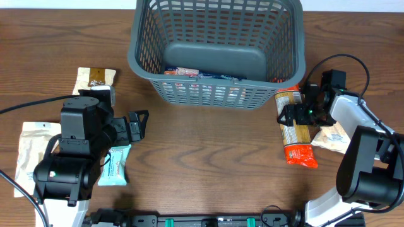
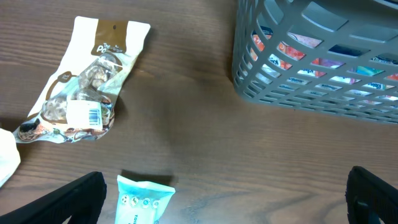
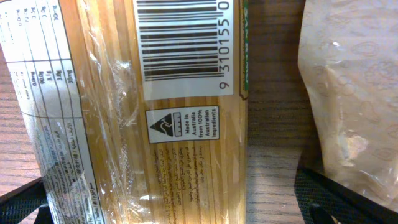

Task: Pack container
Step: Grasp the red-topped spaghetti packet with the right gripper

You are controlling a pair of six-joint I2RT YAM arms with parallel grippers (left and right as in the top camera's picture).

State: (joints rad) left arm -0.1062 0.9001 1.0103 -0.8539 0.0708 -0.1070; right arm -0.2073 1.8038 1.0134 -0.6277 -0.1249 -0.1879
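Note:
The spaghetti packet needs to go whole into the container (image 1: 216,88), so next my right gripper will grab the packet across its narrow width (image 1: 294,122) near its middle and lift it in.
The dark grey lattice container (image 1: 216,88) stands at the back centre with several snack packets on its floor; its corner shows in the left wrist view (image 2: 311,87). My right gripper (image 1: 298,114) is open and straddles a long spaghetti packet (image 1: 295,135) lying just right of the container. In the right wrist view the packet (image 3: 155,124) lies between the fingers (image 3: 180,208), with a gap to the right finger. My left gripper (image 1: 137,123) is open and empty over bare wood. A teal packet (image 2: 143,202) lies near its left finger.
A clear and white snack packet (image 1: 95,77) (image 2: 87,93) lies at the far left. A white pouch (image 1: 30,151) lies by the left arm's base. A beige pouch (image 1: 331,136) (image 3: 348,93) lies right of the spaghetti. The teal packet (image 1: 115,165) is beside the left arm.

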